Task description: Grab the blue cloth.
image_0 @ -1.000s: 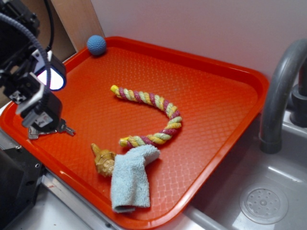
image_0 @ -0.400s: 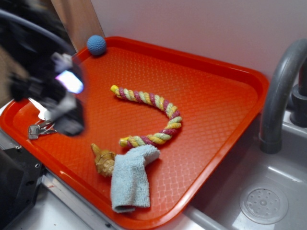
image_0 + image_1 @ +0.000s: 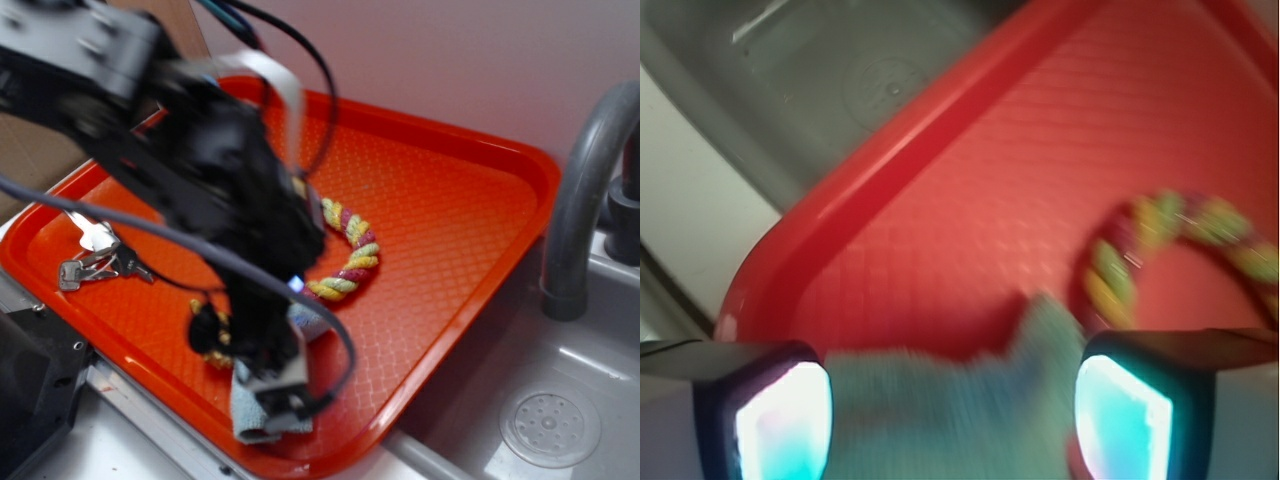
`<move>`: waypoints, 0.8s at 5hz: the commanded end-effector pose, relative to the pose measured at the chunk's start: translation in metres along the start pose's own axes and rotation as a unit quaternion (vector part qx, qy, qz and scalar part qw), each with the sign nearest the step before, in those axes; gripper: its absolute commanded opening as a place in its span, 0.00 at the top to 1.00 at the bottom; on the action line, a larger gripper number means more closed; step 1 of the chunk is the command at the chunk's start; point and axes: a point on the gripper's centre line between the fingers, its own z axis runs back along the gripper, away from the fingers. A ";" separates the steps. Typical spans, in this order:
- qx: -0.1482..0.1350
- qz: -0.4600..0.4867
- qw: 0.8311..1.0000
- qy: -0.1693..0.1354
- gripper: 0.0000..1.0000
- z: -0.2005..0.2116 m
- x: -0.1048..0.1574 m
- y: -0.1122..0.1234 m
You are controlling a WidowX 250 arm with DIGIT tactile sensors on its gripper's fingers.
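Observation:
My gripper takes hold of the cloth by its rumpled middle (image 3: 952, 418) next, to grab the blue cloth off the red tray (image 3: 970, 200).
The blue cloth (image 3: 246, 408) lies rumpled near the front edge of the orange tray (image 3: 450, 200), mostly covered by my arm. My gripper (image 3: 278, 388) hangs directly over it. In the wrist view the cloth (image 3: 960, 415) fills the gap between my two lit fingers (image 3: 780, 420), which stand wide apart on either side of it. The gripper (image 3: 955, 425) is open, and the picture is blurred by motion. Whether the pads touch the cloth cannot be told.
A yellow-and-red rope toy (image 3: 350, 260) curves just behind the cloth. Keys (image 3: 90, 265) lie at the tray's left. A tan seashell (image 3: 215, 352) peeks out left of the cloth. The grey faucet (image 3: 585, 180) and sink drain (image 3: 550, 425) are to the right.
My arm has swung from the tray's left side, near the keys, across to the front and down over the blue cloth. The cloth and rope have not moved.

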 end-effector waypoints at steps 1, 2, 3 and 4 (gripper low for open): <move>-0.010 -0.025 0.999 0.038 0.00 -0.013 -0.004 -0.022; -0.015 -0.002 0.999 0.028 0.00 0.005 -0.014 -0.012; 0.010 0.067 0.997 -0.030 0.00 0.032 -0.031 0.000; 0.017 0.140 0.988 -0.068 0.00 0.043 -0.043 0.009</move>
